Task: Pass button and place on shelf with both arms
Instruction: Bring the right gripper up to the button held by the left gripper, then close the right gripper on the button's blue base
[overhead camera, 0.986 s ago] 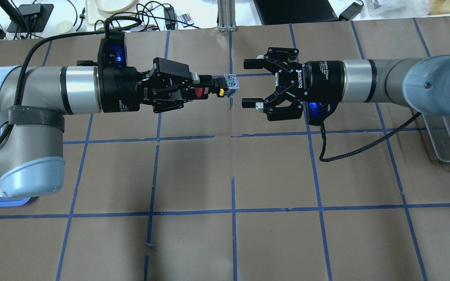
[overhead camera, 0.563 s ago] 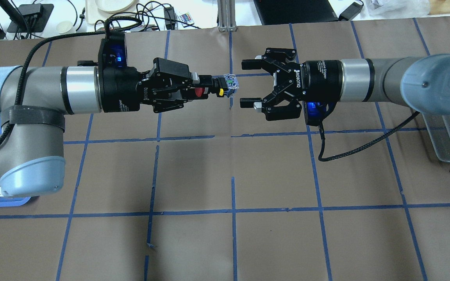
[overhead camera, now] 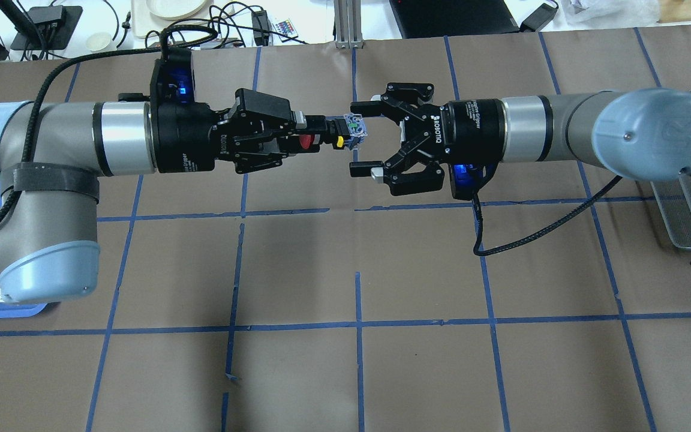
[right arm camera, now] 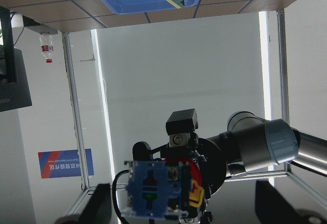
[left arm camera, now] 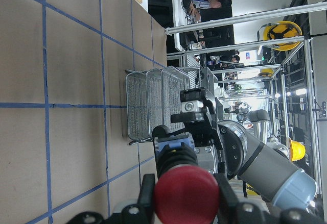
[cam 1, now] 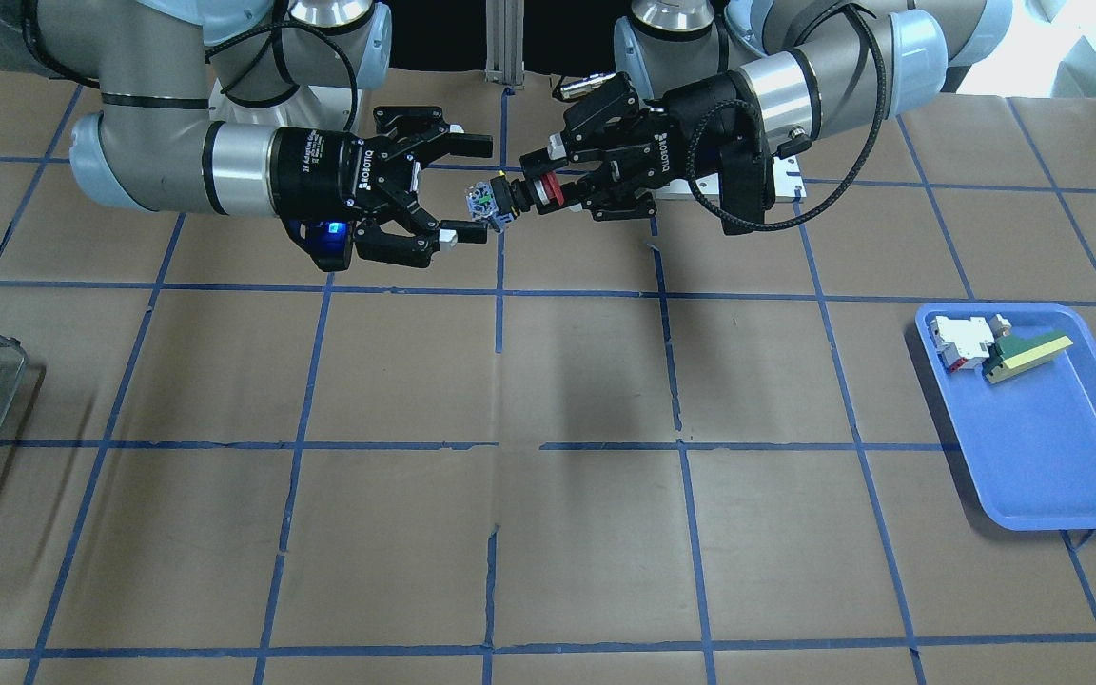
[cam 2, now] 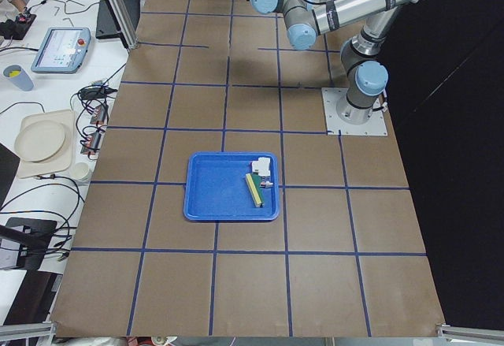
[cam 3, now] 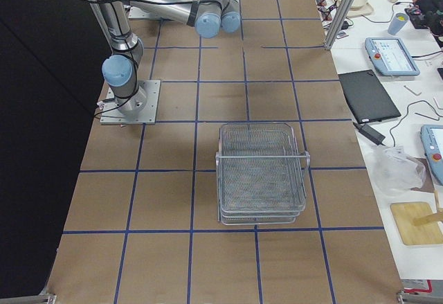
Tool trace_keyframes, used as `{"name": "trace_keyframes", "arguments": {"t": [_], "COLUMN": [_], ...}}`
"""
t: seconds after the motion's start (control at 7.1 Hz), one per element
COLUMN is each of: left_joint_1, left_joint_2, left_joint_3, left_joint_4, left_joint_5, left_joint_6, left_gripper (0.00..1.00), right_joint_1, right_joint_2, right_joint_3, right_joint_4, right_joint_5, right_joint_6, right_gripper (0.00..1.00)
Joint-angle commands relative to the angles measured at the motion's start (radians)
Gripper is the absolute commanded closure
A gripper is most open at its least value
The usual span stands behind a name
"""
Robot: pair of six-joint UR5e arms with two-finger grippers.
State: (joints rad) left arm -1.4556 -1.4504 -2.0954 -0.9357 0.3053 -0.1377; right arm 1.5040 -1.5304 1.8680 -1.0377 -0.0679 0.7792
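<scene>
The button should be held by its blocky blue base (cam 1: 487, 204) next, so my right gripper can carry the button to the shelf.
My left gripper (overhead camera: 317, 133) is shut on the button (overhead camera: 339, 133) and holds it level above the table. The red cap (overhead camera: 305, 141) sits between the fingers and the blocky base points at the right arm. My right gripper (overhead camera: 360, 140) is open, its fingertips on either side of the base, apart from it. In the front view the button (cam 1: 508, 198) lies between the left gripper (cam 1: 548, 185) and the open right gripper (cam 1: 478, 190). The right wrist view shows the base (right arm camera: 153, 191) close ahead. The wire shelf (cam 3: 261, 172) stands at the table's right end.
A blue tray (cam 1: 1043, 457) at the table's left end holds a white-and-red block (cam 1: 957, 341) and a green-and-yellow wedge (cam 1: 1024, 354). The shelf's edge also shows in the overhead view (overhead camera: 690, 210). Cables and a laptop lie beyond the far table edge.
My right gripper has moved toward the left one, still open, so its fingers now flank the button's base. The left arm and the button have not moved.
</scene>
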Motion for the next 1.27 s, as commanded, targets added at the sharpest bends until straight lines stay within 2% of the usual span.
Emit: {"name": "trace_keyframes", "arguments": {"t": [0.0,0.14,0.28,0.7,0.85,1.13], "left_joint_1": [0.0,0.0,0.001,0.001,0.001,0.001], "left_joint_2": [0.005,0.007,0.005,0.007,0.007,0.007], "left_joint_3": [0.0,0.0,0.0,0.0,0.0,0.0], "left_joint_4": [0.0,0.0,0.0,0.0,0.0,0.0], "left_joint_5": [0.0,0.001,0.0,0.002,0.002,0.002], "left_joint_6": [0.0,0.0,0.0,0.001,0.001,0.001], "left_gripper": [0.97,0.97,0.97,0.97,0.97,0.97], "right_joint_1": [0.002,0.002,0.002,0.001,0.001,0.001], "right_joint_2": [0.001,0.001,-0.001,-0.001,0.001,0.003], "right_joint_3": [0.0,0.0,-0.001,-0.004,-0.004,-0.006], "right_joint_4": [0.004,0.004,0.004,-0.012,-0.012,-0.012], "right_joint_5": [-0.004,-0.006,-0.007,-0.007,-0.007,-0.007], "right_joint_6": [0.0,0.002,0.002,0.002,0.002,0.0], "right_gripper": [0.01,0.02,0.09,0.42,0.63,0.77]}}
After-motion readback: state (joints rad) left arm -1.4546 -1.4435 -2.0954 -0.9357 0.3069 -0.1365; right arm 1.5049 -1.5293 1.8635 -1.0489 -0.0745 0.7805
